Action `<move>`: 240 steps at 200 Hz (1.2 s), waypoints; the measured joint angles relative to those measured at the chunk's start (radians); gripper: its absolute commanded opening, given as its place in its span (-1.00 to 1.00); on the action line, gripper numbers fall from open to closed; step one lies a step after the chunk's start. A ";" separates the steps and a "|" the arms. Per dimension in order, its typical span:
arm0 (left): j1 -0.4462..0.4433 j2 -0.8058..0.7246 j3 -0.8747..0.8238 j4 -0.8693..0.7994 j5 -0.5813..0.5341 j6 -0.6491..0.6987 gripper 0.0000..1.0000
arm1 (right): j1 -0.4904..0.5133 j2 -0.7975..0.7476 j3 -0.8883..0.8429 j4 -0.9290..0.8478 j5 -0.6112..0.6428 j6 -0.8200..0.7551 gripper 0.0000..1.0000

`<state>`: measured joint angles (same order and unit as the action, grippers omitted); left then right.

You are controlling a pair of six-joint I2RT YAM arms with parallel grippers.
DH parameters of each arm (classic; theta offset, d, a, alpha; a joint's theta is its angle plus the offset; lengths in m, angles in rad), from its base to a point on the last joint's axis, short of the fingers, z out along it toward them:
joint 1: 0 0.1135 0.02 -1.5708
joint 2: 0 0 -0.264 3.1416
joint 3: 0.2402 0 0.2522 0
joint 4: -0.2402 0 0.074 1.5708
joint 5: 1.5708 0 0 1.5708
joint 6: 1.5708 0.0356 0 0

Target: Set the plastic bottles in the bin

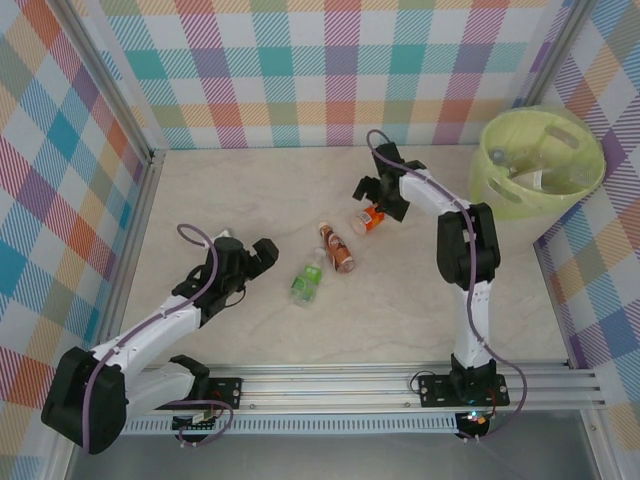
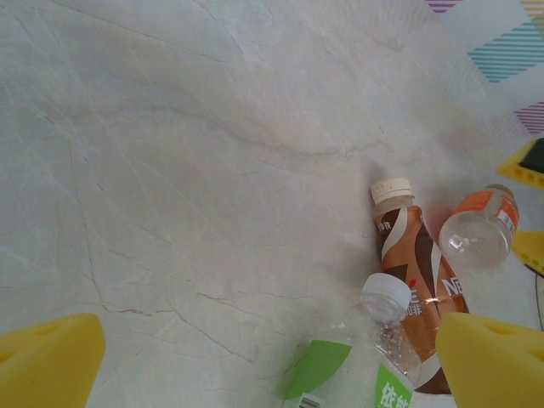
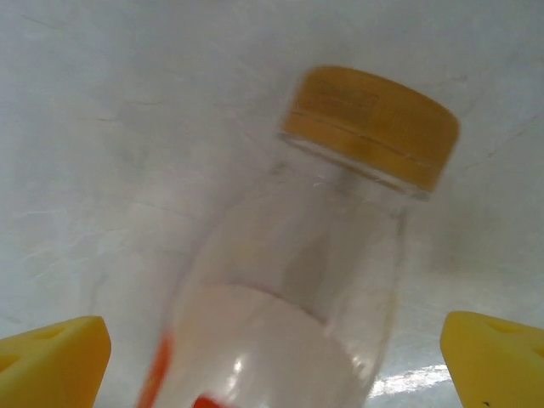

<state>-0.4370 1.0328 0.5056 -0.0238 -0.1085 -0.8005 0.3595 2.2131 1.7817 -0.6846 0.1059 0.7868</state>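
Note:
My right gripper needs to go down first and then close on the orange-label bottle, because my fingers are above its body [image 1: 369, 218] [image 3: 274, 344].
Three plastic bottles lie mid-table: a green-label one [image 1: 307, 283], a brown one [image 1: 338, 248] and an orange-label one [image 1: 368, 218]. My right gripper [image 1: 378, 202] hangs over the orange-label bottle. In the right wrist view that bottle [image 3: 289, 289], with its orange cap [image 3: 371, 126], lies between wide-apart yellow fingers [image 3: 51, 357], so the right gripper [image 3: 272, 365] is open. My left gripper [image 1: 264, 255] is open, left of the green-label bottle. Its wrist view shows the green-label bottle [image 2: 365, 361], the brown bottle [image 2: 416, 272] and the orange-label bottle [image 2: 478, 229] ahead to the right. The bin [image 1: 540, 165] lies at the far right.
The bin stands upright and holds a few bottles [image 1: 497, 157]. Checked walls close off the back and both sides. Bare marble tabletop [image 1: 230, 190] stretches across the far left. A metal rail [image 1: 400, 385] runs along the near edge.

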 measured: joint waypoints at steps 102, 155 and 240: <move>0.003 -0.038 -0.027 -0.001 -0.005 0.005 1.00 | 0.024 0.035 -0.006 0.005 0.040 0.133 0.35; 0.003 -0.026 -0.026 -0.011 0.013 0.016 1.00 | 0.024 -0.081 -0.208 0.205 0.043 0.133 -0.08; 0.004 0.056 -0.003 0.001 0.047 0.030 1.00 | 0.024 -0.496 -0.530 0.622 -0.024 0.024 -0.10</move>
<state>-0.4332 1.0893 0.5030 -0.0231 -0.0620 -0.7704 0.3832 1.7168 1.2518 -0.0628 0.0822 0.8104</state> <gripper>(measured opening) 0.999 0.579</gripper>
